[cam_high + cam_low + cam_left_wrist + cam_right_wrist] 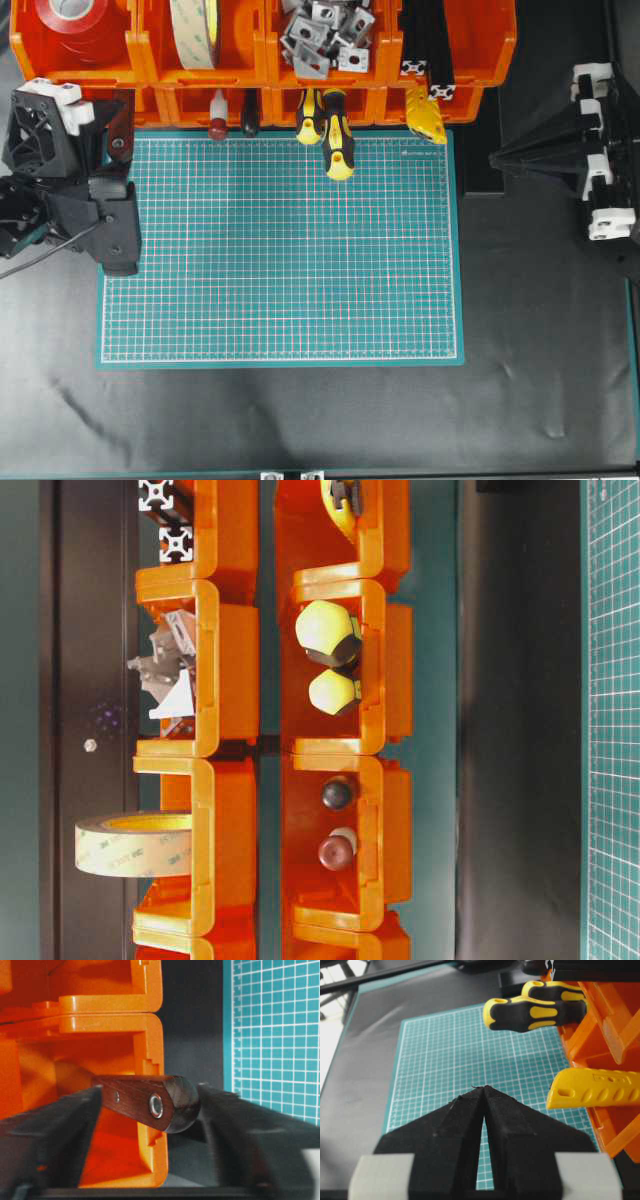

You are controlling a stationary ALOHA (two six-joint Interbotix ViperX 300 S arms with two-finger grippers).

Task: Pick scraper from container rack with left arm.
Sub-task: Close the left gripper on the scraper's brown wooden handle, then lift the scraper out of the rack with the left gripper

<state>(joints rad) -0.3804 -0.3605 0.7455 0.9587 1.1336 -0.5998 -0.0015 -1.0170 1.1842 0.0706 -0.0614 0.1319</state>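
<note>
The scraper has its rounded handle end (pixel 120 142) sticking out, and the sides of the orange bin enclose the rest of the scraper. My left gripper will grip the scraper by that end next.
The scraper's reddish-brown wooden handle (pixel 145 1100), with a metal-ringed hole near its rounded end, sticks out of the lowest front bin of the orange container rack (pixel 150 1045). Its blade is hidden inside the bin. My left gripper (pixel 150 1092) is open, with one black finger on each side of the handle end; the right finger (pixel 240 1125) is very close to the butt. Overhead, the handle (pixel 120 133) shows at the rack's (pixel 150 60) front left corner by my left gripper (pixel 108 150). My right gripper (pixel 495 158) is shut and empty at the right (pixel 484 1089).
Two yellow-and-black screwdrivers (pixel 335 135), a red-knobbed tool (pixel 217 128) and a yellow tool (pixel 425 115) jut from the front bins over the green cutting mat (pixel 280 250). The back bins hold red tape (pixel 75 25), a tape roll (pixel 195 30) and metal brackets (pixel 325 35).
</note>
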